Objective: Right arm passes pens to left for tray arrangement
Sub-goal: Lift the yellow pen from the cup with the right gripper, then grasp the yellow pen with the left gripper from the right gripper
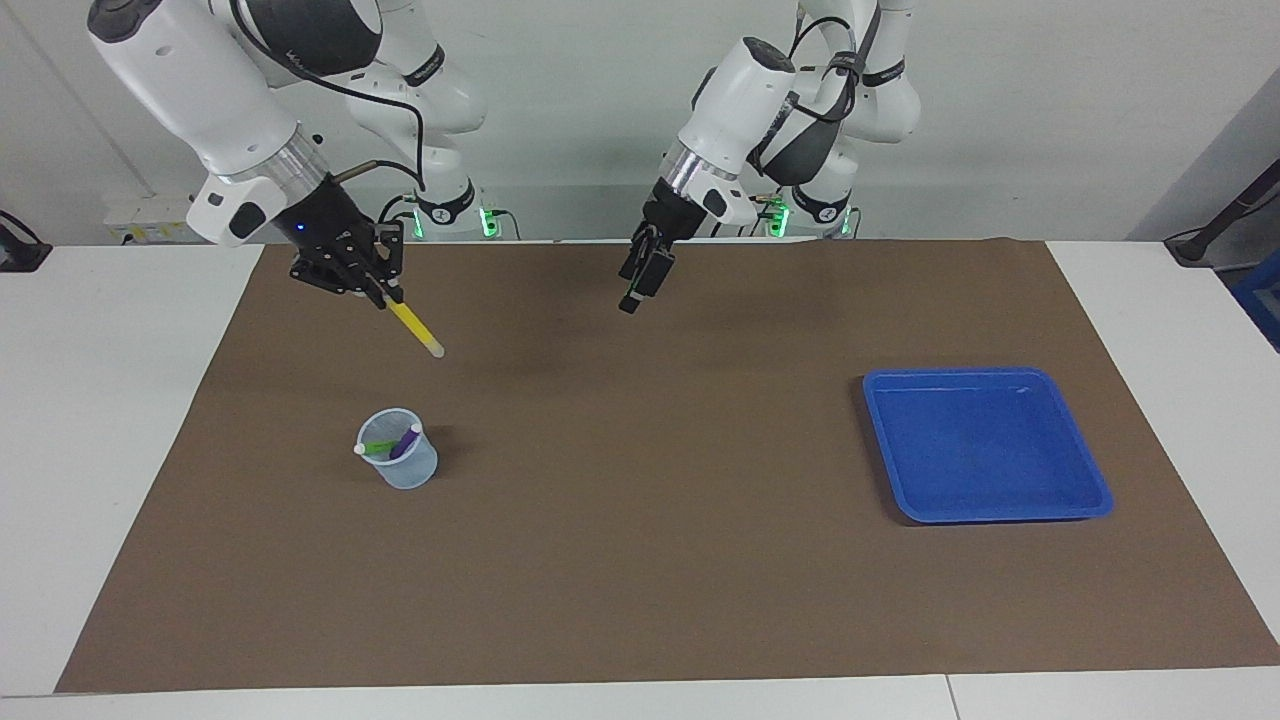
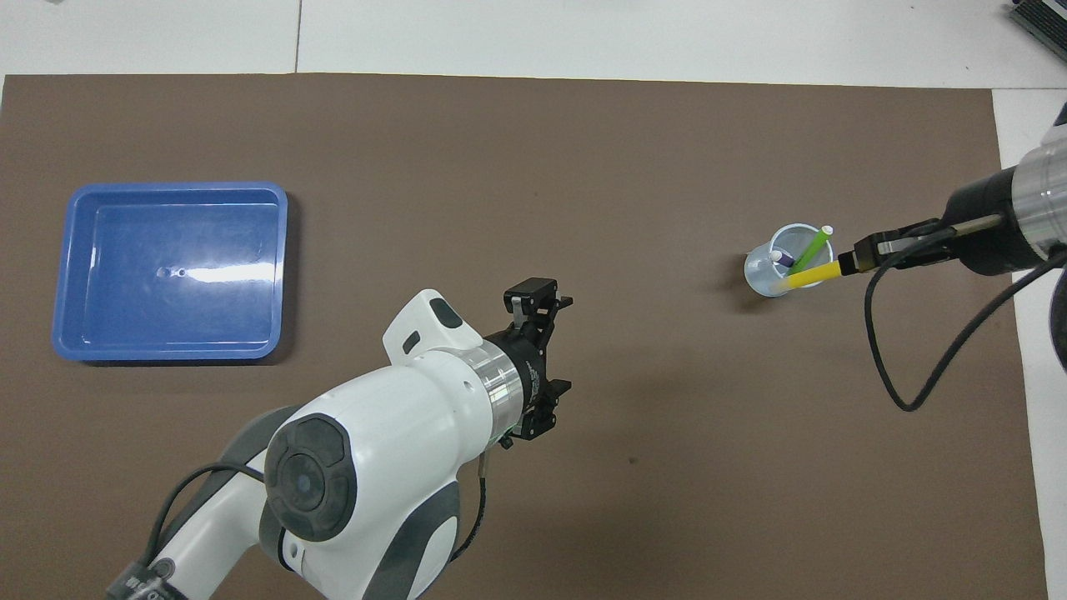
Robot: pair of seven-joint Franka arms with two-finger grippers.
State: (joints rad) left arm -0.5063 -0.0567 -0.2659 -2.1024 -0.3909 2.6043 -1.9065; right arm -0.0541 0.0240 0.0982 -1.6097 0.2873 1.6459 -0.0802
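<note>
My left gripper grips the yellow pen by the bare body toward its white tip (image 2: 803,277) next, since my right gripper's fingers cover the pen's upper end.
My right gripper (image 1: 382,292) (image 2: 852,262) is raised in the air above the cup and is shut on the yellow pen (image 1: 415,328) (image 2: 807,277), which hangs slantwise with its white tip down. The green pen (image 1: 377,447) (image 2: 810,251) and the purple pen (image 1: 405,443) (image 2: 782,261) lean inside the translucent cup (image 1: 400,468) (image 2: 763,275). My left gripper (image 1: 638,285) (image 2: 538,293) hangs open and empty over the mat's middle. The blue tray (image 1: 1090,478) (image 2: 67,250) lies empty toward the left arm's end of the table.
A brown mat (image 1: 640,600) (image 2: 533,150) covers most of the white table (image 1: 100,400). The right arm's black cable (image 2: 909,392) loops over the mat beside the cup.
</note>
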